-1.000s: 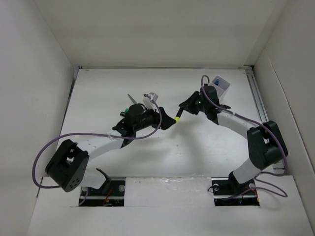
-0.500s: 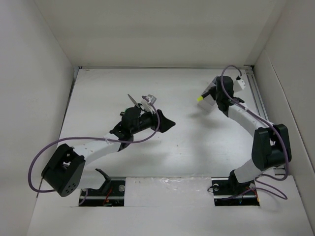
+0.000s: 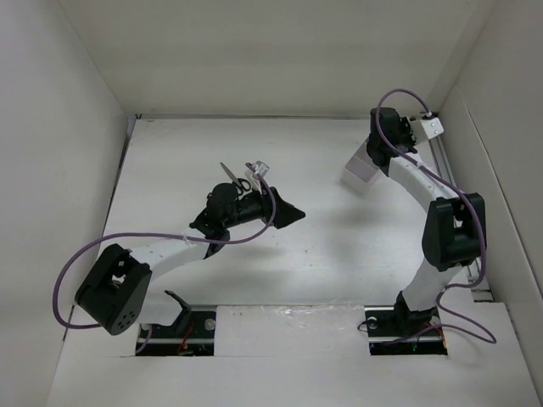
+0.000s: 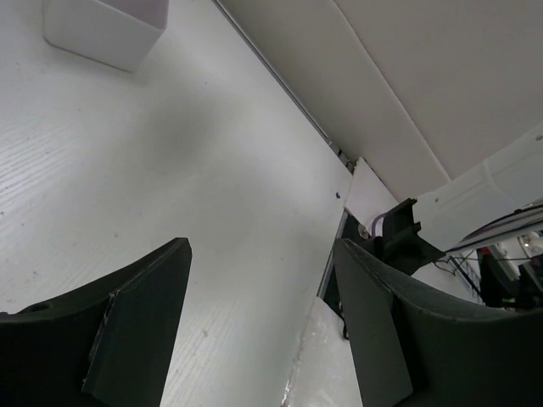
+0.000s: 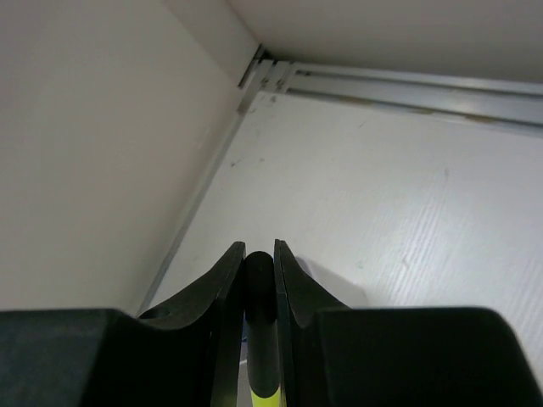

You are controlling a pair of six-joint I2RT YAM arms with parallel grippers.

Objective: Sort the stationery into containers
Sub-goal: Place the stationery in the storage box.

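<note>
My right gripper should move the pen about 5 cm to the left and about 4 cm down, toward the white bin's middle, before releasing it, since the pen is past that middle and it is too early to release.
My right gripper [image 3: 377, 158] is at the back right, over the white translucent bin [image 3: 358, 168], which the arm partly hides. In the right wrist view the gripper [image 5: 259, 254] is shut on a yellow pen with a black end [image 5: 260, 292], held upright between the fingers. My left gripper [image 3: 289, 214] is open and empty above the middle of the table; its wrist view shows the fingers [image 4: 136, 322] wide apart and the bin [image 4: 106, 30] far off. Black-handled scissors [image 3: 232, 176] lie beside the left wrist. The other stationery is out of view.
White walls enclose the table on the left, back and right. A metal rail [image 3: 445, 170] runs along the right edge next to the bin. Purple cables loop from both arms. The right arm's base [image 4: 407, 242] shows in the left wrist view.
My right gripper has carried the yellow pen from the table's middle to the back right, over the bin. My left gripper has shifted slightly right and stays open.
</note>
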